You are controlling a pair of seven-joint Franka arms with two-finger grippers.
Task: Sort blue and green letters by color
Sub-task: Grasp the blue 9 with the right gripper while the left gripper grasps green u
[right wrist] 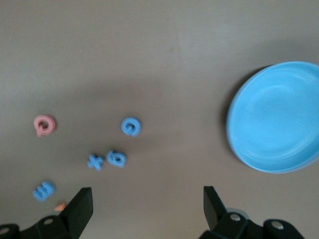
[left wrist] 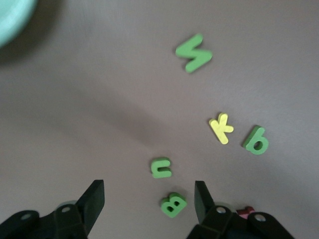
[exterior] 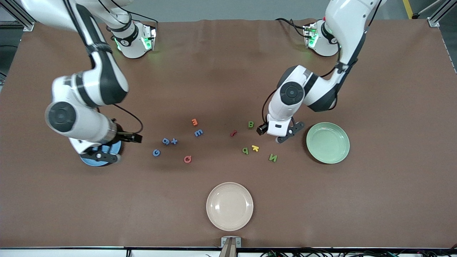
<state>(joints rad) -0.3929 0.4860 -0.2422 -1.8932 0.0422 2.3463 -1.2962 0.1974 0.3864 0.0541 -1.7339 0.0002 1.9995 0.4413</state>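
I need to sort the blue letters onto the blue plate [right wrist: 274, 117], so my right gripper should next take the blue G by its curved outer ring [right wrist: 130, 126].
Four blue letters lie toward the right arm's end: E [exterior: 198, 132], 6 [exterior: 166, 141], x [exterior: 174, 141] and G [exterior: 156, 152]. Green B [exterior: 251, 124], p [exterior: 245, 150] and N [exterior: 273, 157] lie toward the left arm's end. A fourth green letter [left wrist: 161, 168] shows only in the left wrist view. My left gripper [exterior: 290, 134] is open and empty above the table beside the green plate [exterior: 327, 142], with B [left wrist: 173, 204] below its jaws [left wrist: 148, 201]. My right gripper [exterior: 101, 155] is open and empty over bare table beside the blue plate [exterior: 93, 161].
An orange letter [exterior: 194, 122], a red letter [exterior: 233, 134], a pink Q [exterior: 187, 159] and a yellow k [exterior: 255, 147] lie among the task letters. A cream plate [exterior: 229, 206] sits nearest the front camera, mid-table.
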